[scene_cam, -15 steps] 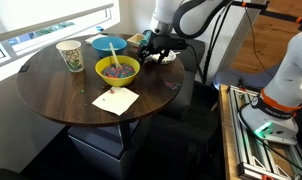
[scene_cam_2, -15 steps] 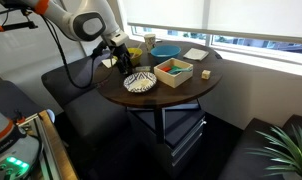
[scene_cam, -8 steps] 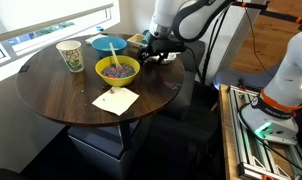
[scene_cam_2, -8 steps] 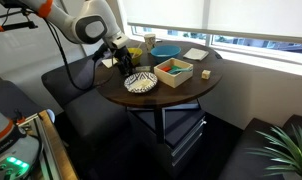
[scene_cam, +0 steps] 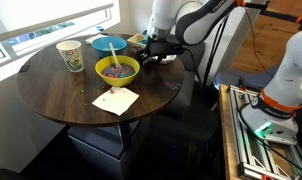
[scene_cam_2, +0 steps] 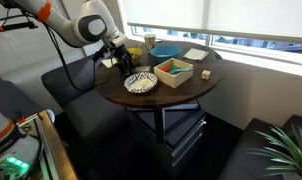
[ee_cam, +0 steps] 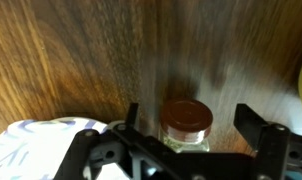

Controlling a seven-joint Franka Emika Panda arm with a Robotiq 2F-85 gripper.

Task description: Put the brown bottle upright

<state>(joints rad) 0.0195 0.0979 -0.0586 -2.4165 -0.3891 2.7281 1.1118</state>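
The brown bottle (ee_cam: pixel 186 122) is lying on its side between my open fingers with its cap in the middle. My gripper should close now, and it would hold the bottle.
In the wrist view the brown bottle (ee_cam: pixel 186 122) shows a round brown cap and a short stretch of glassy body below it. It lies on its side on the wooden table (ee_cam: pixel 91 50) between my two fingers. My gripper (ee_cam: pixel 191 120) is open, with one finger (ee_cam: pixel 131 116) on each side of the bottle and a gap on both sides. In both exterior views the gripper (scene_cam: pixel 151 54) (scene_cam_2: pixel 121 58) is low over the table's edge nearest the arm and in the second the dish shows just right of it.
A round white patterned dish (ee_cam: pixel 31 150) (scene_cam_2: pixel 141 82) lies right beside the gripper. A yellow bowl (scene_cam: pixel 118 70), a blue bowl (scene_cam: pixel 108 46), a patterned paper cup (scene_cam: pixel 69 55) and a napkin (scene_cam: pixel 115 100) also sit on the round table (scene_cam: pixel 51 95).
The gripper has barely shifted near the table's edge. Nothing else has moved.
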